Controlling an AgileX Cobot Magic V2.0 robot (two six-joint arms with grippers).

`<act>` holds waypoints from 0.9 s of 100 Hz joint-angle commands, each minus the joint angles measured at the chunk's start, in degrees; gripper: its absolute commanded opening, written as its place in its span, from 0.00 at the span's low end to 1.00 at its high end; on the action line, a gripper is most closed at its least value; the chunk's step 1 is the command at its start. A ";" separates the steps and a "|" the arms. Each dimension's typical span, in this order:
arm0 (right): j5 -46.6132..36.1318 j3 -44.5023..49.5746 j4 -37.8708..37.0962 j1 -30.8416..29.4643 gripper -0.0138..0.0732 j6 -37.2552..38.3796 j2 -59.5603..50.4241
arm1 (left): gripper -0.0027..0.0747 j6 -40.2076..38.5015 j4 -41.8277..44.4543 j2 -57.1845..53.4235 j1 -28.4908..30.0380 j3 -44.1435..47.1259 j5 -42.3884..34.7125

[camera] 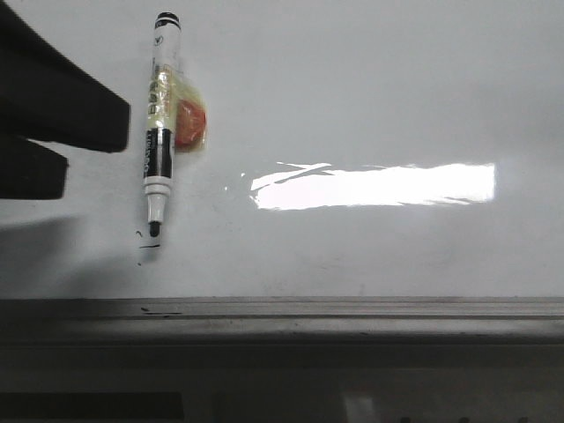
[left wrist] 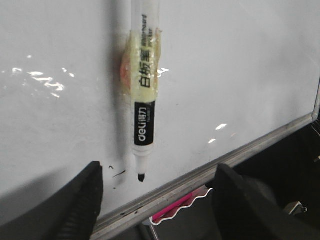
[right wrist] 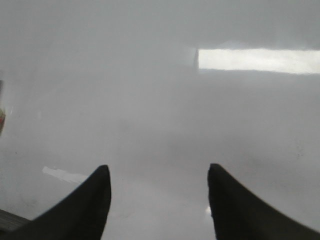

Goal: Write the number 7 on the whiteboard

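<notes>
My left gripper should move about 4 cm toward the marker's black-labelled body [left wrist: 144, 123] and about 3 cm down next, before closing on it. The fingers stop short of the marker, higher than its nib [left wrist: 141, 177].
The whiteboard [camera: 379, 97] is glossy white, with a bright glare and a grey ledge [camera: 352, 308] along its near edge. No number 7 shows on it, only a tiny black dash [camera: 148, 249] and specks. A white and black marker [camera: 159, 115], uncapped and wrapped in yellowish tape with an orange piece, lies on the board, its tip beside the dash. My left gripper [camera: 97, 150] is open and empty just left of the marker. In the left wrist view the marker [left wrist: 145, 85] lies ahead, between the spread fingers of the left gripper [left wrist: 159, 170]. My right gripper [right wrist: 158, 169] is open and empty over bare board.
A pink and white object [left wrist: 172, 209] shows below the board's ledge [left wrist: 210, 165] in the left wrist view. A dark strip runs below the ledge in the front view.
</notes>
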 commanded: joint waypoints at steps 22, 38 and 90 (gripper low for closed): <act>-3.80 -1.88 0.38 0.13 0.60 -0.59 1.02 | 0.58 0.11 -2.92 8.18 -4.18 -3.39 -13.20; -3.80 -1.88 0.38 0.13 0.60 -0.59 1.02 | 0.57 0.11 -2.92 10.70 -4.08 -3.38 -15.78; -3.80 -1.88 0.95 0.20 0.60 -0.59 1.02 | 0.01 0.11 -2.98 12.55 -4.08 -3.38 -14.17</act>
